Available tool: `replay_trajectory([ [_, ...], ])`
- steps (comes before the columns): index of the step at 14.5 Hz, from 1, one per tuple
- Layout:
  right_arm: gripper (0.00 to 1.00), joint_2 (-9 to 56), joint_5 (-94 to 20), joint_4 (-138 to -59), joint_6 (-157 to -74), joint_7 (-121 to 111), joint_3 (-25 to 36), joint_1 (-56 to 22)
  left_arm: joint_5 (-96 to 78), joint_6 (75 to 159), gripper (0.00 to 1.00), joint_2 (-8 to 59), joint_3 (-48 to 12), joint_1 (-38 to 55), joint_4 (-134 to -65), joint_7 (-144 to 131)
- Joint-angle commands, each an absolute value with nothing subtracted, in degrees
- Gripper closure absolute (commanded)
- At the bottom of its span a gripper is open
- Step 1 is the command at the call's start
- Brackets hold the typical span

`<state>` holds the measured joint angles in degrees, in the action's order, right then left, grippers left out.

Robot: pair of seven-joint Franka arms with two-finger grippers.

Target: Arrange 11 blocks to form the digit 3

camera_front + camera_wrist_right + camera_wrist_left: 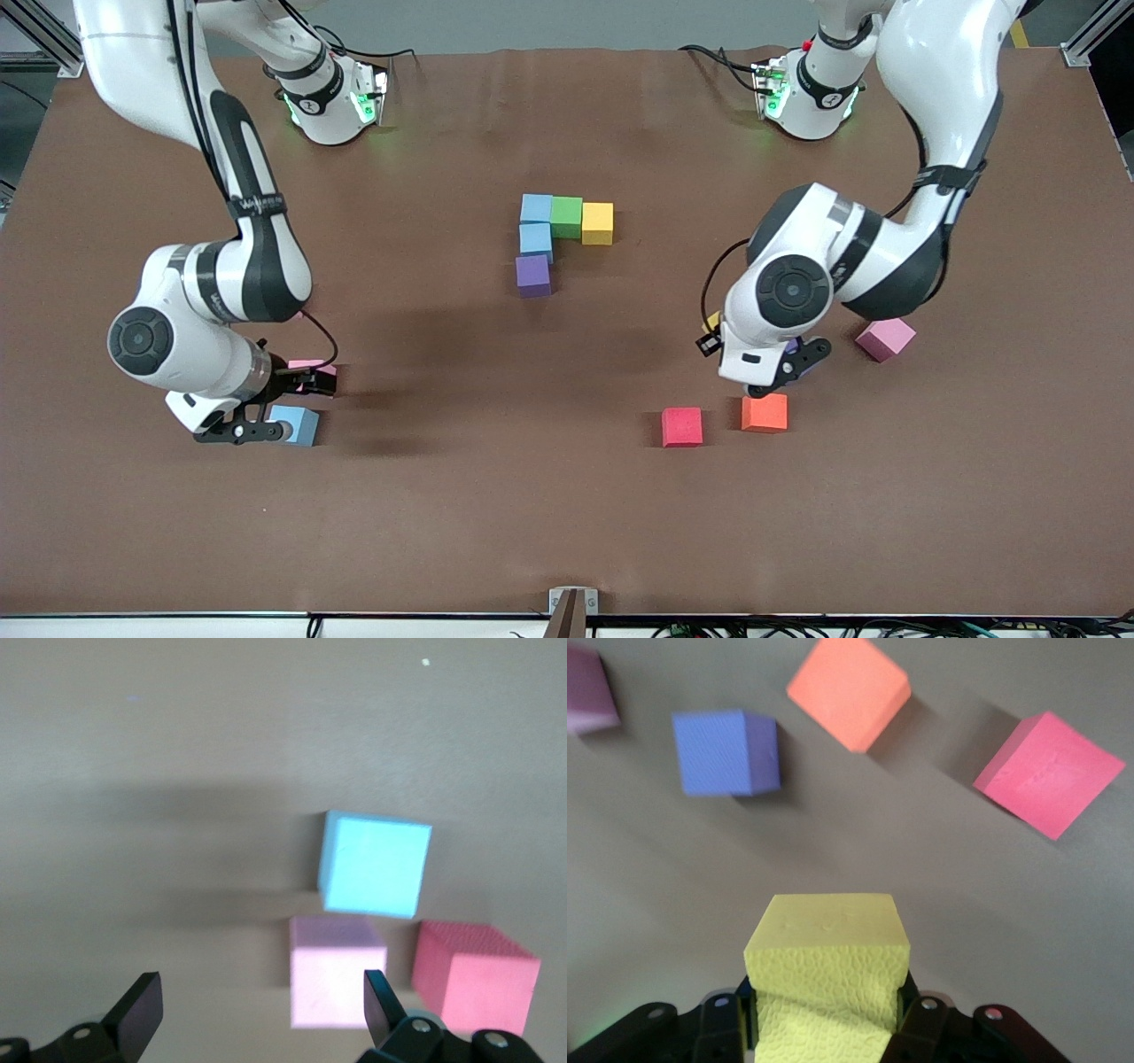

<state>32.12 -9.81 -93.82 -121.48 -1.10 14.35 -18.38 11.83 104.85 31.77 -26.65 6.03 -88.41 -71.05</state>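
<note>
The pale pink block sits close behind one side of the light blue block, so the robot's right gripper should grab the light blue block by its two open sides next.
Five blocks touch in a partial digit 3 at mid-table: blue, green and yellow in a row, then blue and purple running toward the front camera. My left gripper is shut on a yellow block, raised over the table beside the orange block. Its arm mostly hides this block in the front view. My right gripper hangs open over a pale pink block, next to a light blue block.
Loose blocks at the left arm's end: red, pink-purple and a blue-purple one mostly under the left hand. A deeper pink block lies by the right gripper. Bare brown table lies between the figure and both groups.
</note>
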Motion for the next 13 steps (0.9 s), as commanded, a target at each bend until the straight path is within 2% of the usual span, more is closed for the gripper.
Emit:
replay_trajectory([
  [1, 0.0, 36.37, -9.23, -90.64, -122.0, -5.17, 13.36, -15.66, 12.74, 112.21, 0.66, 29.44, -28.3, 6.15, -95.17, -85.11],
  [5, 0.0, 40.77, -9.49, -85.53, -118.05, -5.8, 13.18, -12.92, 12.66, 119.61, 0.68, 30.84, -30.41, 8.78, -98.87, -99.64],
  [8, 0.0, 43.41, -9.4, -83.68, -117.68, -5.8, 13.1, -12.04, 12.66, 121.55, 0.72, 32.78, -30.41, 11.68, -98.96, -109.56],
  [9, 0.0, 44.46, -9.4, -82.45, -117.6, -5.8, 13.1, -11.78, 12.57, 122.16, 0.69, 33.48, -30.41, 12.73, -98.96, -113.34],
  [13, 0.0, 46.75, -10.02, -80.95, -118.21, -4.93, 13.1, -11.69, 12.83, 124.0, 0.69, 35.24, -30.32, 15.81, -99.05, -127.4],
])
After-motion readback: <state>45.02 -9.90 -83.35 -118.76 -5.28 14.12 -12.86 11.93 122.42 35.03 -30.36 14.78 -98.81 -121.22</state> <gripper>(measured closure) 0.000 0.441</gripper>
